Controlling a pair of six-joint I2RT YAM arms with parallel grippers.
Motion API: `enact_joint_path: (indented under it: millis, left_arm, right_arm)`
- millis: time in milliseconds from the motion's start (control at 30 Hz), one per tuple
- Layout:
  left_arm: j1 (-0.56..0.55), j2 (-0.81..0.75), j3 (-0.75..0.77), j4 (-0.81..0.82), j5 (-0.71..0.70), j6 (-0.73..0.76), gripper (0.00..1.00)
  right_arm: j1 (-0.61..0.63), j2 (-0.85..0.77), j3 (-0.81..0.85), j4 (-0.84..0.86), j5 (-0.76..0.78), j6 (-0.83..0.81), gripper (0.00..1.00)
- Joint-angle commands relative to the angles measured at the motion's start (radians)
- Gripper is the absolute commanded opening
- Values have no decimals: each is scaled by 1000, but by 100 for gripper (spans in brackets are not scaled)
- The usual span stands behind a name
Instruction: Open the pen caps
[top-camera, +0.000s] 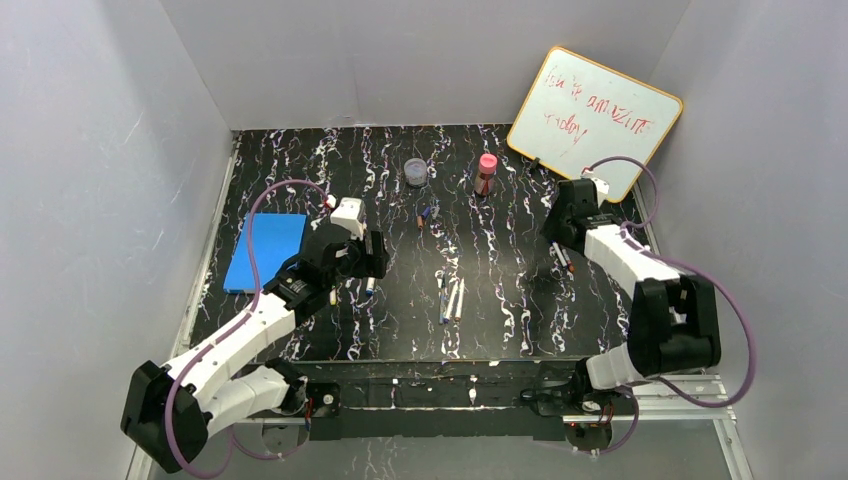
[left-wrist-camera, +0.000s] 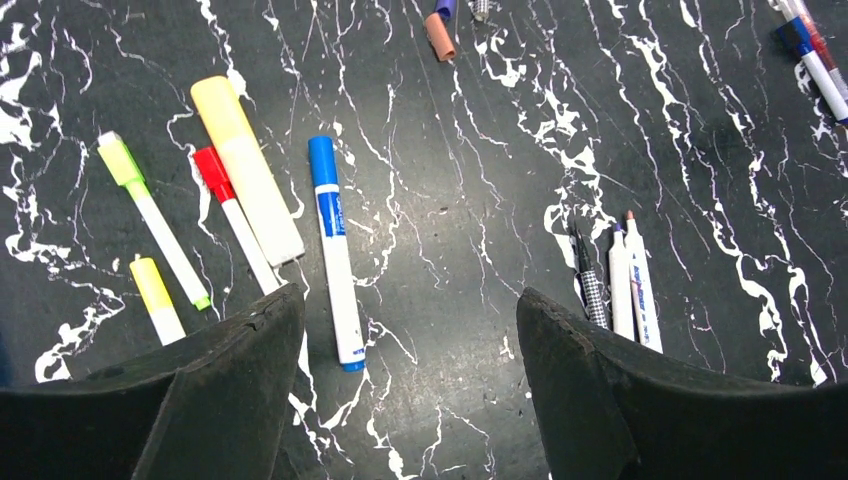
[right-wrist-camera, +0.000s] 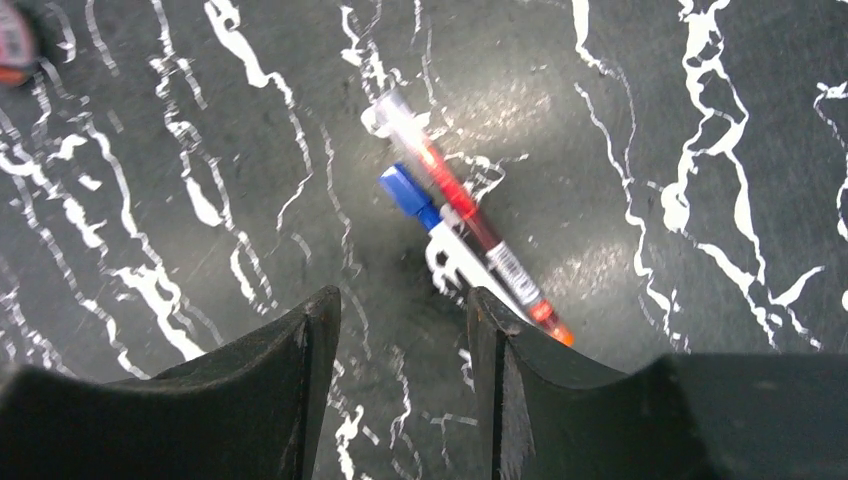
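Observation:
I need to grab the blue-capped marker by its white body with my right gripper next. The blue cap will stay free for my left gripper to open.
In the left wrist view several capped pens lie on the black marbled table: a blue-capped marker, a yellow highlighter, a red-capped pen, a green-capped pen and a short yellow-capped one. Three uncapped pens lie to the right. Loose pen caps sit at the top edge. My left gripper hangs open above bare table, holding nothing. My right gripper is open above a blue-capped marker and a red pen, its right finger over their lower ends.
A blue pad lies at the left edge. A clear jar and a pink-capped bottle stand at the back. A whiteboard leans in the back right corner. Grey walls enclose the table.

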Motion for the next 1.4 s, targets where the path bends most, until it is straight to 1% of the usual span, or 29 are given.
enact_joint_path:
  millis: [0,200,400,767,1033,1200,1367]
  left_arm:
    - [-5,-23,14,25,-1,35,74]
    - [-4,-24,15,33,40,24,73]
    - [-6,-17,15,42,63,19,73]
    - [-9,-20,14,42,57,20,72]
    - [-9,-17,14,45,61,19,72]
    - [-10,-15,14,45,63,17,72]
    - [-11,-15,15,45,66,17,72]
  right_arm:
    - [-55,84,63,63,-46,-68,58]
    - [-63,111,31,100,-103,-92,58]
    - [-63,149,2,115,-104,-86,55]
    - [-74,212,-1,113,-84,-78,53]
    - [-74,231,-20,104,-114,-45,47]
    - [-70,235,-18,79,-141,-16,42]
    - [-42,232,-20,58,-145,-2,32]
